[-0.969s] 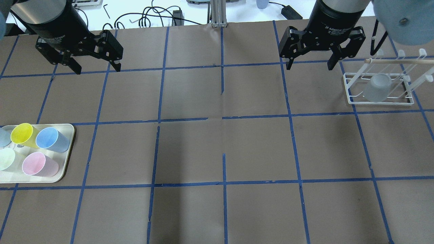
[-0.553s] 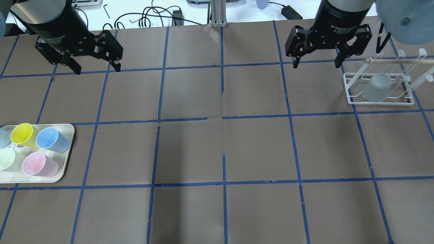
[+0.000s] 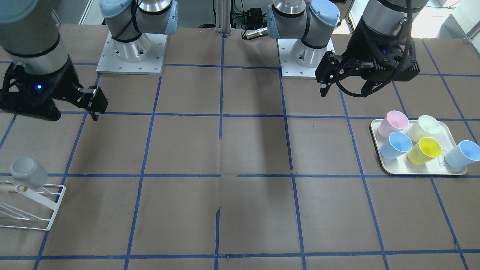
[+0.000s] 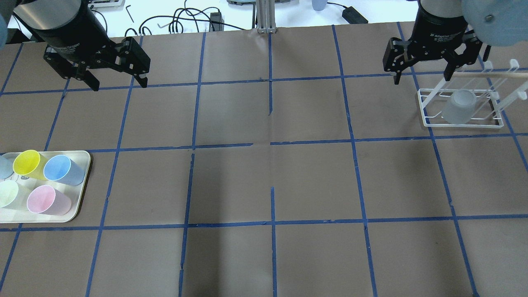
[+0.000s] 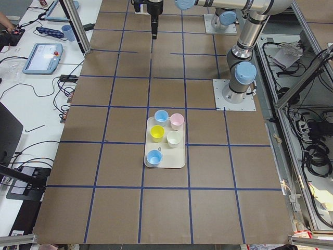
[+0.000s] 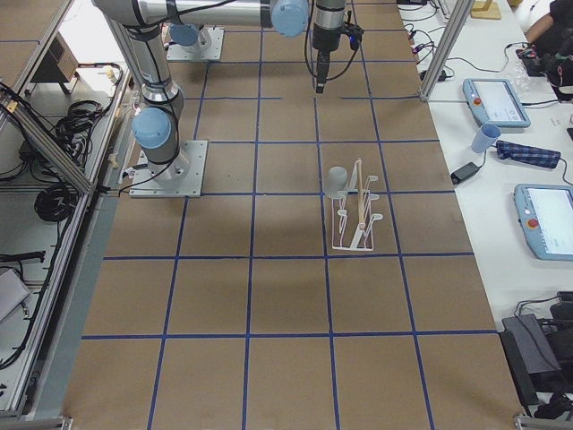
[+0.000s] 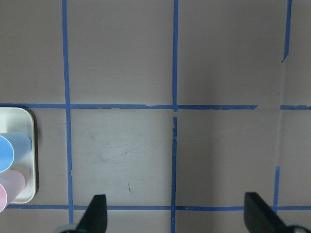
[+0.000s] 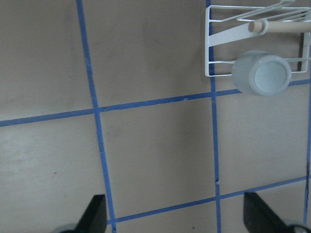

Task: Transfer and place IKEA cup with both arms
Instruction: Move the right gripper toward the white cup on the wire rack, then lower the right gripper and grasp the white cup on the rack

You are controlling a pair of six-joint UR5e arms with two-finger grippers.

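Note:
My right gripper grabs it by its closed base end [image 3: 26,167] next, which leaves the pale grey IKEA cup's open end [image 3: 33,182] free for my left gripper.
The pale grey IKEA cup [image 4: 459,106] hangs upside down on a peg of the white wire rack [image 4: 425,108] at the far right; it also shows in the front view [image 3: 27,172] and the right wrist view [image 8: 262,73]. My right gripper [image 4: 420,78] is open and empty, up in the air just behind the rack's left end and apart from the cup. My left gripper [image 4: 119,84] is open and empty above the far left of the table. Both wrist views show spread fingertips over the table.
A cream tray [image 4: 82,200] at the left edge holds several upright coloured cups: yellow [image 4: 27,163], blue [image 4: 62,169], pink [image 4: 46,200], pale green [image 4: 8,194]. A wooden rod [image 4: 486,74] lies across the rack top. Cables lie beyond the table's far edge.
My right gripper has moved to the right, toward the rack, still open and empty. The left arm, the cup and the tray have not moved.

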